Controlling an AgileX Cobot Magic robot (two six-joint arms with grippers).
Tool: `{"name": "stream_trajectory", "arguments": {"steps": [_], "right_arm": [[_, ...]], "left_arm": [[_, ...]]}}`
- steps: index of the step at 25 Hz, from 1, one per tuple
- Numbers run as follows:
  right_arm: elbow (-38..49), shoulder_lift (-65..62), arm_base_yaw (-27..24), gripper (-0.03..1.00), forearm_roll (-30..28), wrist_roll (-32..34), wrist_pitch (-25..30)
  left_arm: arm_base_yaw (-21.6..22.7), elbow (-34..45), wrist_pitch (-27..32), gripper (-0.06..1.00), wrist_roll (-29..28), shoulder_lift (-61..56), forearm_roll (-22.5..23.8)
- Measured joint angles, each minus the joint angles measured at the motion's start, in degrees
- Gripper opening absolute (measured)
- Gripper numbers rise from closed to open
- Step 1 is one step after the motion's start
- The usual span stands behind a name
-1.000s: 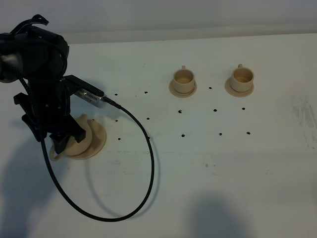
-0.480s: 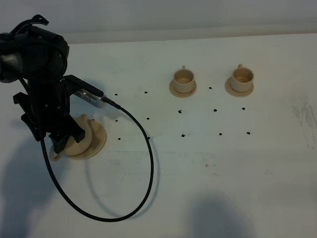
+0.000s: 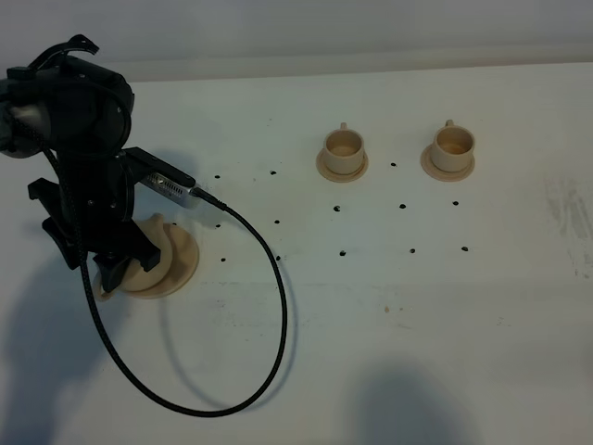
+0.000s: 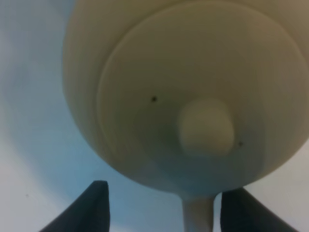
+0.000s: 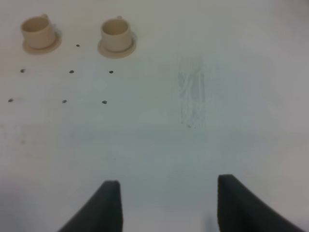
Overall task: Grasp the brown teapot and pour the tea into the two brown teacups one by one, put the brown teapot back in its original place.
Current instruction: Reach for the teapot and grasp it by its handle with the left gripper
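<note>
My left gripper is open, and its fingers are beside the teapot's handle in the left wrist view, near the knobbed lid. It should close now.
The brown teapot (image 4: 145,72) sits on its wide tan saucer (image 3: 185,264) at the left, mostly hidden under my left arm; its spout (image 3: 159,224) pokes out. My left gripper (image 3: 120,264) is low over the pot. In the left wrist view the gripper (image 4: 164,210) is open, with the pot's handle (image 4: 198,217) between the fingers and the knobbed lid (image 4: 205,126) just ahead. The two brown teacups (image 3: 343,146) (image 3: 453,141) stand on small saucers at the back. My right gripper (image 5: 166,205) is open and empty above bare table, and its view also shows the cups (image 5: 37,30) (image 5: 116,31).
A black cable (image 3: 278,315) loops from my left wrist across the table in front of the teapot. Small dark dots (image 3: 343,251) mark the white table between the pot and the cups. A scuffed patch (image 5: 193,96) lies at the right.
My left arm has lowered slightly over the teapot. The teapot, cups and right gripper have not visibly moved.
</note>
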Motion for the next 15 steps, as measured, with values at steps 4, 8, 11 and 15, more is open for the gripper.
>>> {"name": "stream_trajectory", "arguments": {"steps": [4,8,11,15], "right_arm": [[0.0,0.0,0.0,0.43,0.0,0.0,0.0],[0.0,0.0,0.0,0.43,0.0,0.0,0.0],[0.0,0.0,0.0,0.43,0.0,0.0,0.0],[0.0,0.0,0.0,0.43,0.0,0.0,0.0]], "left_arm": [[0.0,0.0,0.0,0.42,-1.3,0.0,-0.1],[0.0,0.0,0.0,0.30,-1.6,0.0,-0.1],[0.0,0.0,0.0,0.20,-1.8,0.0,-0.1],[0.0,0.0,0.0,0.08,-1.9,0.0,-0.2]]}}
